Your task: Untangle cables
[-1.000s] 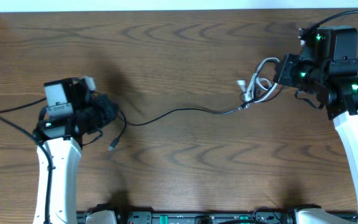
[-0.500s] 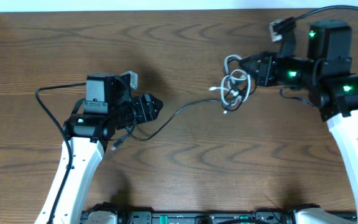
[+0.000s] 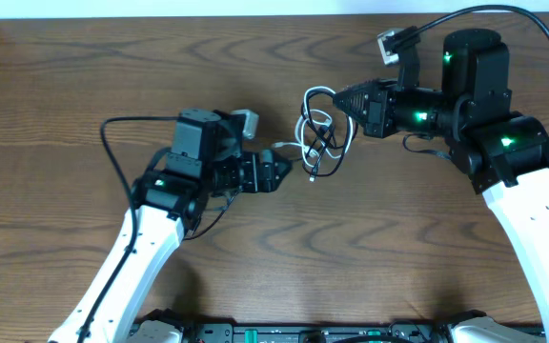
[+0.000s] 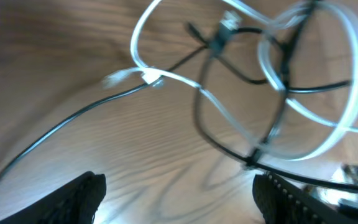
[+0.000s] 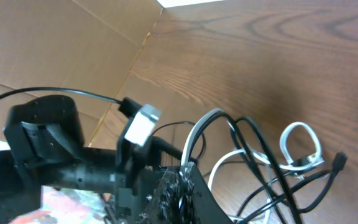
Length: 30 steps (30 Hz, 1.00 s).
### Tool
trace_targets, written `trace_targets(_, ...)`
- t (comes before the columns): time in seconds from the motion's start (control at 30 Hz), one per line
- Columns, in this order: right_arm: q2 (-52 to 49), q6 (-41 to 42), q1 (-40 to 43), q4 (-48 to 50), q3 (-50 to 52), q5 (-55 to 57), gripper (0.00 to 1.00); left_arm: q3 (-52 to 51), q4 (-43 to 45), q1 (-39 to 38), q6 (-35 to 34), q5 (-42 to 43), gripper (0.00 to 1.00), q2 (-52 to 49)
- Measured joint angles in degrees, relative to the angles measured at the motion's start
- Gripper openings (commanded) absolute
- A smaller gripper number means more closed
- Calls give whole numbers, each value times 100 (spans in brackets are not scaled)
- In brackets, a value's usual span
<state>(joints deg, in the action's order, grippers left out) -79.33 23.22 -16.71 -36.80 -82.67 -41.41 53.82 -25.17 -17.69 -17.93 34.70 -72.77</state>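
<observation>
The tangle has pieces of cable on the side facing my left gripper. My left gripper will grab them next and leave black loops free for my right gripper to untangle.
The cables hang as one tangle of white loops (image 3: 305, 122) and black loops (image 3: 324, 151) just above the table's middle. My right gripper (image 3: 339, 98) is shut on the tangle's upper strands; in the right wrist view the white cable (image 5: 197, 134) and the black cable (image 5: 261, 149) run out of its closed jaws (image 5: 188, 180). My left gripper (image 3: 289, 172) stands open just left of and below the tangle. Its dark fingertips (image 4: 86, 194) are wide apart with only bare wood between them. White loops (image 4: 166, 78) and a black loop (image 4: 229, 137) lie ahead of them.
A cardboard wall (image 5: 73, 43) stands along the table's left side. The left arm's thick black wire (image 3: 105, 152) arcs out to its left. The right arm's thick wire (image 3: 532, 29) loops over the far right corner. A small white plug (image 3: 280, 145) lies close to the left gripper.
Both arms have moved toward the table's middle. The left gripper has opened and let go of the black cable. The right gripper has carried the tangle leftward, and its loops hang more spread out.
</observation>
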Motion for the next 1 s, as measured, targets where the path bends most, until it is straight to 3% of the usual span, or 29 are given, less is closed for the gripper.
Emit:
trace_targets(0.27, 0, 538, -61, -186, 0, -7, 1, 0, 1438, -199, -42, 1351, 81, -387)
trace_targets(0.53, 0, 885, -234, -269, 0, -125, 1, 0, 2382, -197, -352, 1749, 80, -525)
trace_targets(0.6, -2, 925, -302, -271, 0, -254, 1, 0, 2420, -199, -420, 1635, 70, -525)
trace_targets(0.67, 0, 933, -326, -273, 0, -376, 1, 0, 2420, -199, -463, 1493, 41, -525)
trace_targets(0.77, 0, 949, -332, -293, 0, -498, 1, 0, 2435, -197, -501, 1331, 14, -525)
trace_targets(0.83, 0, 949, -332, -302, 0, -525, 1, 0, 2437, -197, -501, 1272, 8, -525)
trace_targets(1.0, 0, 946, -330, -479, -2, -155, 1, 0, 2365, -195, -520, 1165, 8, -527)
